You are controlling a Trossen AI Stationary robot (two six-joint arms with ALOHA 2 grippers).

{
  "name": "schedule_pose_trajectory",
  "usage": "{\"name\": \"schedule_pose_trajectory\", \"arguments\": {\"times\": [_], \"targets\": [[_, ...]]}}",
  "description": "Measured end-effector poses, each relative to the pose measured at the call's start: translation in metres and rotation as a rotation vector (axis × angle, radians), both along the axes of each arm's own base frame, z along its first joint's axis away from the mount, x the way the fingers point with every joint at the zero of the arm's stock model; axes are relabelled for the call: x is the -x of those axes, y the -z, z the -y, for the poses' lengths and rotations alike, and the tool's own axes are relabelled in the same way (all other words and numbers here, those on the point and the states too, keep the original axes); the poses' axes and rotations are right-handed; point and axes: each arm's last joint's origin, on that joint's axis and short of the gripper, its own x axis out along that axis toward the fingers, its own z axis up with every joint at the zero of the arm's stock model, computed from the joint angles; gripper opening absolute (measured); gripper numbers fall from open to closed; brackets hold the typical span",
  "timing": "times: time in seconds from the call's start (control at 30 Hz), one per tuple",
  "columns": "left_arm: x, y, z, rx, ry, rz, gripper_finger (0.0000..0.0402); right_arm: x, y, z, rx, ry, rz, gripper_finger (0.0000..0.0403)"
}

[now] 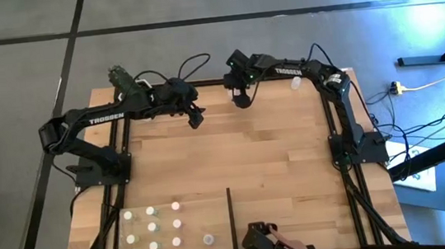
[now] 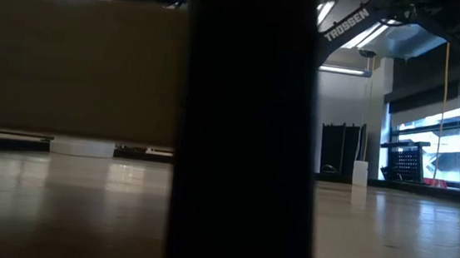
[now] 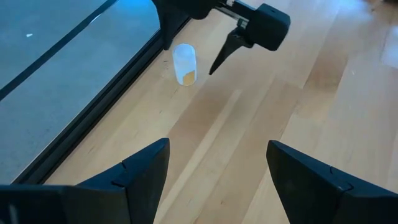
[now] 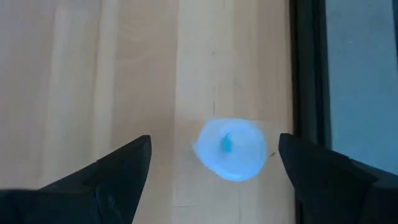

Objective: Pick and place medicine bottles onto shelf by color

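Note:
My right gripper's fingers reach down around the round pale cap (image 4: 232,149) in the right wrist view and would catch it, so it is time to close.
My right gripper (image 1: 240,98) hangs open near the table's far edge, fingers pointing down. In the right wrist view (image 4: 214,140) a medicine bottle (image 4: 229,149) stands upright below it, its round pale cap between the two fingers and untouched. My left gripper (image 1: 195,115) is open and empty just to the left (image 3: 217,144). Its wrist view shows a whitish bottle (image 3: 184,63) beside a right-gripper finger (image 3: 221,59). Another bottle (image 1: 295,84) stands at the far right. Several bottles (image 1: 152,229) stand on the shelf (image 1: 195,218) at the near left.
A thin black divider (image 1: 230,215) edges the shelf's right side and blocks the middle of the low view (image 2: 246,130). A black frame rail (image 4: 308,74) runs along the table's far edge. A dark device (image 1: 260,241) sits at the near edge.

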Motion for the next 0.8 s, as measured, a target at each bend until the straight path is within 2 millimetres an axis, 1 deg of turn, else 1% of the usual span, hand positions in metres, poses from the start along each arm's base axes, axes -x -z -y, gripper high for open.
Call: {"name": "schedule_pose_trajectory", "arguments": {"times": [0.17,0.3,0.43,0.6,0.8], "targets": [[0.0,0.0,0.0,0.0,0.0,0.0,0.0263,-0.001,-0.001,0.001,0.028,-0.015,0.009,0.0353],[0.0,0.0,0.0,0.0,0.0,0.0,0.0263,-0.002,0.005,0.002,0.015,-0.019,0.001,0.0339],[0.0,0.0,0.0,0.0,0.0,0.0,0.0263,-0.003,0.011,0.002,0.006,-0.019,-0.009,0.0312],[0.0,0.0,0.0,0.0,0.0,0.0,0.0263,-0.003,0.011,0.001,-0.015,-0.025,-0.005,0.0275],[0.0,0.0,0.0,0.0,0.0,0.0,0.0263,-0.003,0.011,0.001,-0.019,-0.026,-0.003,0.0219]]}}
